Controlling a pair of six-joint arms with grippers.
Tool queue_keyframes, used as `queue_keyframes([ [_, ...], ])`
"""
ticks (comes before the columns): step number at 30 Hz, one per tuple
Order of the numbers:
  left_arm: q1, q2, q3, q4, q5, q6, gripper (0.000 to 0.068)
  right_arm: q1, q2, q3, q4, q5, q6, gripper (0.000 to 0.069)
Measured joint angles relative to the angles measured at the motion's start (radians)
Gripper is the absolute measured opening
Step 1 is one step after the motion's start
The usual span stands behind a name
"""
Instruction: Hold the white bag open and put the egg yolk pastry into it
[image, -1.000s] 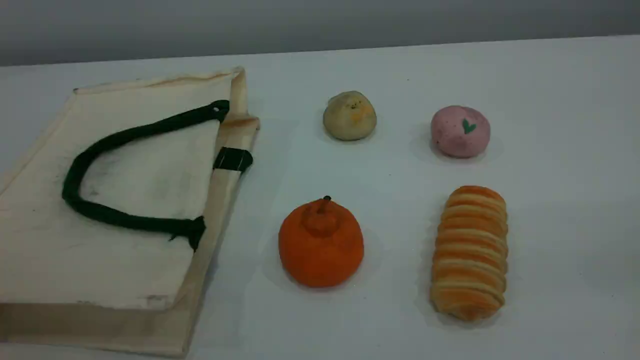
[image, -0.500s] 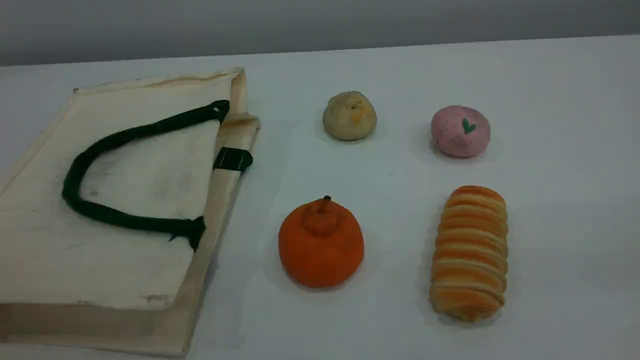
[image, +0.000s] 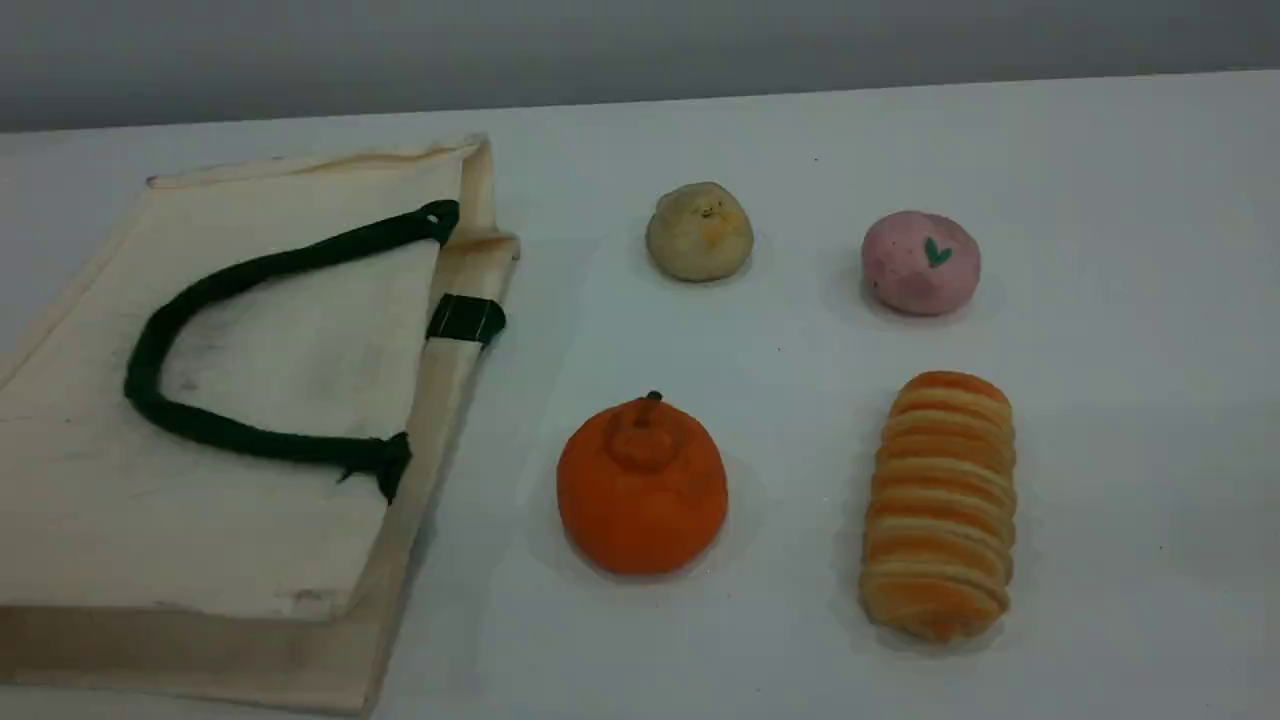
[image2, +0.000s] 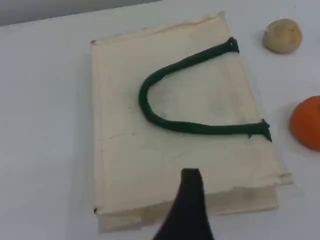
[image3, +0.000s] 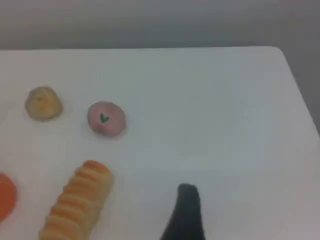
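Note:
My left gripper grabs the white bag by its dark green handle next, to hold it open for the egg yolk pastry (image: 699, 231).
The white bag (image: 250, 500) lies flat on the left of the table, its dark green handle (image: 200, 290) resting on top. The left wrist view looks down on the bag (image2: 175, 150), with one dark fingertip (image2: 190, 176) of my left gripper above its near edge, apart from it. The egg yolk pastry (image: 699, 231) sits to the right of the bag, at the back, also seen as the pastry (image2: 282, 35) and the pastry (image3: 43, 103). One right fingertip (image3: 187, 192) hovers over bare table, far right of the foods. Both grippers are open and hold nothing. Neither arm shows in the scene view.
A pink ball with a green heart (image: 920, 262) sits right of the pastry. An orange fruit-shaped bun (image: 642, 487) and a striped bread roll (image: 940, 505) lie nearer the front. The table's right edge (image3: 300, 85) shows in the right wrist view.

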Motion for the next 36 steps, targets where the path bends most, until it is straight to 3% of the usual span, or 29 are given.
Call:
queue_keyframes([
  [10, -0.015, 0.0, 0.0, -0.028, -0.001, -0.007, 0.0589, 0.008, 0.0, 0.0, 0.0, 0.0, 0.0, 0.0575],
  [15, -0.058, 0.0, 0.0, -0.025, -0.007, -0.012, 0.0589, 0.047, 0.0, 0.0, 0.001, -0.003, 0.004, 0.0575],
  [21, -0.06, 0.049, -0.031, 0.014, -0.083, -0.137, 0.0589, 0.083, 0.023, -0.038, 0.002, -0.064, 0.098, 0.0575],
  [25, -0.06, 0.134, -0.079, 0.075, -0.155, -0.2, 0.058, 0.083, 0.136, -0.094, -0.002, -0.139, 0.108, 0.0575],
  [36, -0.06, 0.563, -0.271, 0.117, -0.186, -0.2, 0.056, 0.083, 0.55, -0.333, 0.055, -0.202, 0.106, 0.0575],
])
